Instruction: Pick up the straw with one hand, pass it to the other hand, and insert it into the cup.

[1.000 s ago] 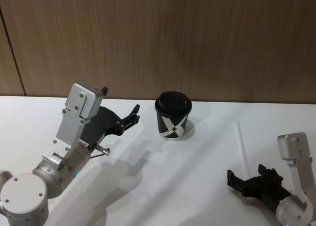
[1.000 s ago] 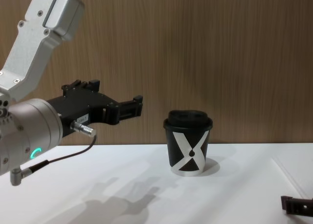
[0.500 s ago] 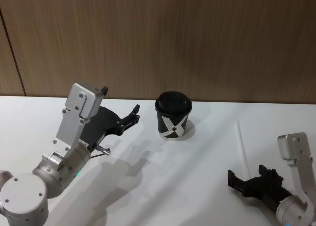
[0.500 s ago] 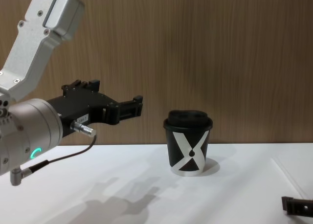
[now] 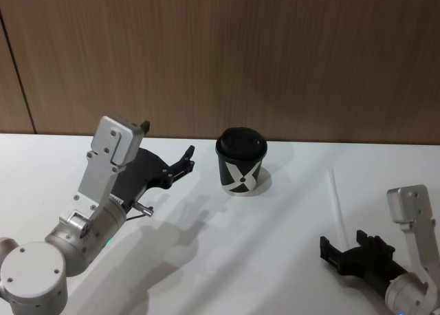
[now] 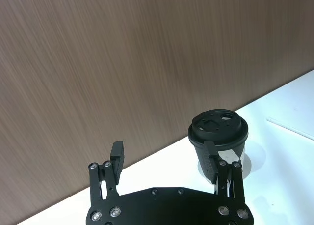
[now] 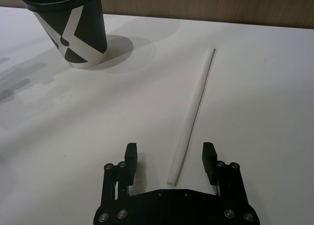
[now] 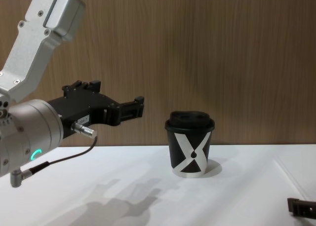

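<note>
My right gripper needs to grab the straw by its near end (image 5: 344, 245) next. That will leave the white straw's long body (image 5: 335, 197) free to pass across to my left gripper.
The white straw (image 5: 336, 201) lies flat on the table at the right, its far end pointing toward the wall. My right gripper (image 5: 326, 253) hovers low just short of the near end. In the right wrist view the right gripper (image 7: 170, 154) is open, its fingers (image 7: 209, 155) on either side of the tip of the straw (image 7: 194, 112), not touching it. The black lidded cup (image 5: 240, 162) with a white X stands upright mid-table. My left gripper (image 5: 187, 160) is raised to the cup's left, open and empty, pointing at the wall (image 6: 218, 141).
The white table (image 5: 227, 260) runs back to a wood-panel wall (image 5: 275, 53) just behind the cup. Bare table lies between the cup and the straw. A black cable (image 8: 54, 162) hangs under the left wrist.
My right gripper has begun to close. The left arm, cup and straw have not moved.
</note>
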Motion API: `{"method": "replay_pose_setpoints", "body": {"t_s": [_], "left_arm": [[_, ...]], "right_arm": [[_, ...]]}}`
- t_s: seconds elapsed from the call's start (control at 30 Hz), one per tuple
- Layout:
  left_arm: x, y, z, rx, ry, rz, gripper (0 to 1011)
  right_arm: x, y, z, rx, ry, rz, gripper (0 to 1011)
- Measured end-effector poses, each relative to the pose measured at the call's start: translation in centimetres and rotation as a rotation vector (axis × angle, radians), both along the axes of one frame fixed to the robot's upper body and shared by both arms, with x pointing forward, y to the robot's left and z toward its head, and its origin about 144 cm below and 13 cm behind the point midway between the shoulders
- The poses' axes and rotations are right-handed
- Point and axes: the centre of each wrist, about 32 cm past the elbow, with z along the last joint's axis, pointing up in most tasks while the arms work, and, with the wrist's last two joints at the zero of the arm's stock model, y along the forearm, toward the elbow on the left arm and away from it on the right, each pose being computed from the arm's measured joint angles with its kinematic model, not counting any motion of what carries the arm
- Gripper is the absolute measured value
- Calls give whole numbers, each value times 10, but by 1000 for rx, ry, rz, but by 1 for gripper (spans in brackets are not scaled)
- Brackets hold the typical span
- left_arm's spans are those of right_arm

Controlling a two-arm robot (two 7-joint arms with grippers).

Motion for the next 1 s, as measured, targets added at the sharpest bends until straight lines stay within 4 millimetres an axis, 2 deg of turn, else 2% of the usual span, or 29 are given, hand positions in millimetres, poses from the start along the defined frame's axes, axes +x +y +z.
{"method": "replay_pose_setpoints", "body": {"t_s": [0.37, 0.4, 0.6, 0.73, 0.87, 1.0], "left_arm": [[0, 0, 0, 0, 0, 0, 1002], [0, 0, 0, 0, 0, 0, 1002], [0, 0, 0, 0, 0, 0, 1002], [0, 0, 0, 0, 0, 0, 1002], [0, 0, 0, 0, 0, 0, 1002], [0, 0, 0, 0, 0, 0, 1002]], "right_arm": [[0, 0, 0, 0, 0, 0, 550], [0, 0, 0, 0, 0, 0, 490], [0, 0, 0, 0, 0, 0, 329], [0, 0, 0, 0, 0, 0, 167], [0, 0, 0, 0, 0, 0, 61], [0, 0, 0, 0, 0, 0, 1]]}}
